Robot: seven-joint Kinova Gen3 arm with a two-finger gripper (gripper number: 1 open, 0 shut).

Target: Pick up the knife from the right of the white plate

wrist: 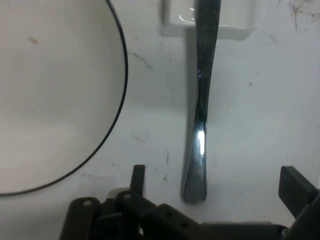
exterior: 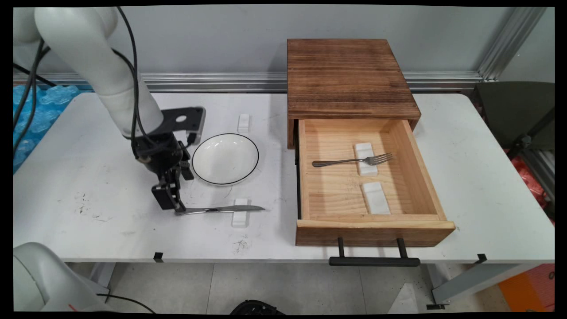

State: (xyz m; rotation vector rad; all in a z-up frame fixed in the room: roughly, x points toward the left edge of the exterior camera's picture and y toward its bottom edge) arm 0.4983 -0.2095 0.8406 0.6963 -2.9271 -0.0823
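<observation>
The metal table knife has to go into the open drawer, so the robot's gripper needs to grab it by its handle (exterior: pixel 197 211) next.
My black gripper (exterior: pixel 174 203) is low over the table, open, its fingers (wrist: pixel 296 187) on either side of the handle end of a metal knife (exterior: pixel 221 209). The knife lies flat, its blade across a small white rest (exterior: pixel 239 217). In the hand view the knife (wrist: pixel 200 125) runs up from between the fingers to that white rest (wrist: pixel 235 26). I cannot tell whether a finger touches the handle. A white plate with a thin black rim (exterior: pixel 225 158) lies just behind the knife, and its edge curves through the left of the hand view (wrist: pixel 50 100).
A wooden cabinet (exterior: pixel 350 77) stands at the back right with its drawer (exterior: pixel 374 230) pulled open toward the near edge. In it a fork (exterior: pixel 336 162) lies on a white rest (exterior: pixel 366 165), beside another rest (exterior: pixel 376 198). A further rest (exterior: pixel 243 122) lies behind the plate.
</observation>
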